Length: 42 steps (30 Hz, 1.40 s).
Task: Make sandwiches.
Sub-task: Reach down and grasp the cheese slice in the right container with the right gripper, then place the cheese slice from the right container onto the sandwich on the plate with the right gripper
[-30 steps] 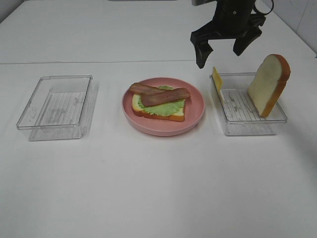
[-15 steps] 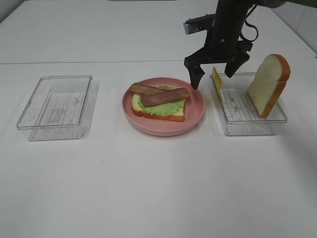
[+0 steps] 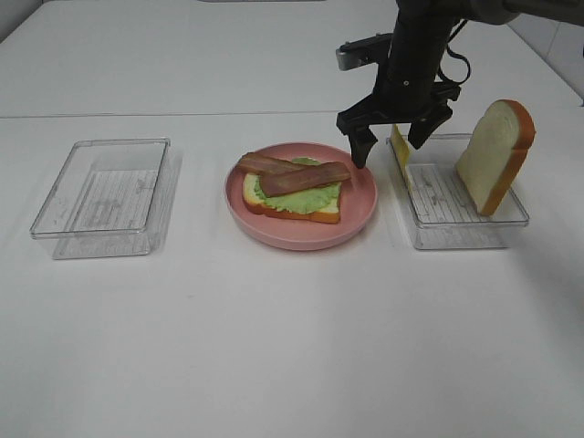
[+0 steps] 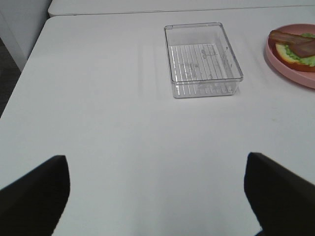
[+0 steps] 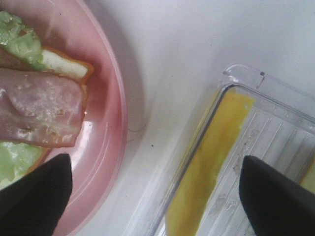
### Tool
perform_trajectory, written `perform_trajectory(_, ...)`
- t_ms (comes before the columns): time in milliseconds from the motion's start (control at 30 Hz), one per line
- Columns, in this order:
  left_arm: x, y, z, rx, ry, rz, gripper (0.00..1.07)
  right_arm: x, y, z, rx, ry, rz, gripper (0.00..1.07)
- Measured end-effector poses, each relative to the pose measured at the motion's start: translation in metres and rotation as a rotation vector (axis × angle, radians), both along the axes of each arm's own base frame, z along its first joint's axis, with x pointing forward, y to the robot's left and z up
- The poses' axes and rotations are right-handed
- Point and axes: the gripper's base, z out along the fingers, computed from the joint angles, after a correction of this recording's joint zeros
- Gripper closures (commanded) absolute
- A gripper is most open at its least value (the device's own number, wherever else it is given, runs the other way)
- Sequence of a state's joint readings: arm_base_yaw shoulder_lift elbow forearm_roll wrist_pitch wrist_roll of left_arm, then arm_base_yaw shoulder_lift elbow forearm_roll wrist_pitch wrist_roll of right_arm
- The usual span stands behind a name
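The top of the yellow cheese slice (image 3: 399, 146) (image 5: 231, 110) has my right gripper's fingers reaching down beside it, so my right gripper should close on the slice.
The part-built sandwich (image 3: 294, 187) lies on the pink plate (image 3: 363, 203): a bread slice, green lettuce and two bacon strips (image 3: 294, 172). It also shows in the right wrist view (image 5: 37, 105) and the left wrist view (image 4: 298, 49). A yellow cheese slice (image 3: 399, 146) leans on the left wall of the right clear tray (image 3: 465, 233); it also shows in the right wrist view (image 5: 209, 162). A second bread slice (image 3: 495, 153) stands upright in that tray. My right gripper (image 3: 392, 139) is open, its fingers straddling the tray's left wall and the cheese. My left gripper (image 4: 157, 196) is open above bare table.
An empty clear tray (image 3: 102, 194) sits at the left, also in the left wrist view (image 4: 203, 60). The white table (image 3: 274, 338) spreads in front.
My right gripper has come down and a little left from above the tray's back edge to the cheese slice at the tray's left wall. Nothing else moved.
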<state>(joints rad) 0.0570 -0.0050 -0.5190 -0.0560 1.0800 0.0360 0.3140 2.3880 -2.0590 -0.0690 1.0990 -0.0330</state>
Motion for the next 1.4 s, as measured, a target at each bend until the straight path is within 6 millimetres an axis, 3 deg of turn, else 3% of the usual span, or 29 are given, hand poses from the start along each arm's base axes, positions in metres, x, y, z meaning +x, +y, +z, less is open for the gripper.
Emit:
perform_trajectory(133,0.0,0.0,0.0,0.0,0.0,0.0,0.18,0.001,0.0,-0.007,-0.004,0.012,0.0,0.29)
perform_trajectory(167,0.0,0.0,0.0,0.0,0.0,0.0,0.18,0.001,0.0,-0.007,-0.004,0.012,0.0,0.42)
perform_trajectory(200,0.0,0.0,0.0,0.0,0.0,0.0,0.18,0.001,0.0,-0.007,-0.004,0.012,0.0,0.42)
perform_trajectory(233,0.0,0.0,0.0,0.0,0.0,0.0,0.18,0.001,0.0,-0.007,-0.005,0.012,-0.002,0.57)
perform_trajectory(267,0.0,0.0,0.0,0.0,0.0,0.0,0.18,0.001,0.0,-0.007,-0.006,0.011,-0.002,0.66)
perform_trajectory(300,0.0,0.0,0.0,0.0,0.0,0.0,0.18,0.001,0.0,-0.007,-0.006,0.011,-0.002,0.66)
perform_trajectory(333,0.0,0.0,0.0,0.0,0.0,0.0,0.18,0.001,-0.001,-0.007,-0.014,0.009,-0.006,0.8)
perform_trajectory(367,0.0,0.0,0.0,0.0,0.0,0.0,0.18,0.001,-0.001,-0.007,-0.014,0.009,-0.006,0.8)
perform_trajectory(433,0.0,0.0,0.0,0.0,0.0,0.0,0.18,0.002,-0.003,-0.007,-0.034,-0.003,-0.023,0.99)
perform_trajectory(467,0.0,0.0,0.0,0.0,0.0,0.0,0.18,0.002,-0.003,-0.007,-0.034,-0.003,-0.023,0.99)
perform_trajectory(500,0.0,0.0,0.0,0.0,0.0,0.0,0.18,0.002,-0.004,-0.006,-0.046,-0.011,-0.038,1.07)
perform_trajectory(1067,0.0,0.0,0.0,0.0,0.0,0.0,0.18,0.004,-0.007,0.004,-0.075,-0.027,-0.06,1.07)
perform_trajectory(1233,0.0,0.0,0.0,0.0,0.0,0.0,0.18,0.008,-0.007,0.029,-0.078,-0.049,-0.063,1.07)
perform_trajectory(1367,0.0,0.0,0.0,0.0,0.0,0.0,0.18,0.017,-0.004,0.066,-0.037,-0.168,-0.057,1.07)
perform_trajectory(1400,0.0,0.0,0.0,0.0,0.0,0.0,0.18,0.017,-0.004,0.066,-0.037,-0.168,-0.057,1.07)
